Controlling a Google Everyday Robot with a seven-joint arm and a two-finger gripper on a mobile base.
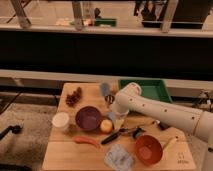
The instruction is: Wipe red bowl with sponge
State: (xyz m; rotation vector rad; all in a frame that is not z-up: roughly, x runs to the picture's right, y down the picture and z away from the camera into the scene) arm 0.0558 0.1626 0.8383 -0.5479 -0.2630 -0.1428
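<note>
The robot's gripper will wipe the red bowl [148,149] next, so it will first grab the small light-blue sponge by its block body [114,117].
The red bowl [148,149] sits upright at the front right of the wooden table [65,155]. The sponge [111,116], a small light-blue block, lies between the purple bowl [88,118] and the arm. My white arm comes in from the right and bends down at the table's middle. My gripper [116,120] hangs just above and beside the sponge, open, with nothing seen held. The arm hides part of the sponge.
A pale cloth [119,158] lies left of the red bowl. A yellow fruit [106,126], an orange carrot-like piece [87,141] and a black utensil [119,135] crowd the middle, and a white cup [61,121] stands at the table's left edge. A blue cylinder [104,90] and a green tray [146,90] stand behind.
</note>
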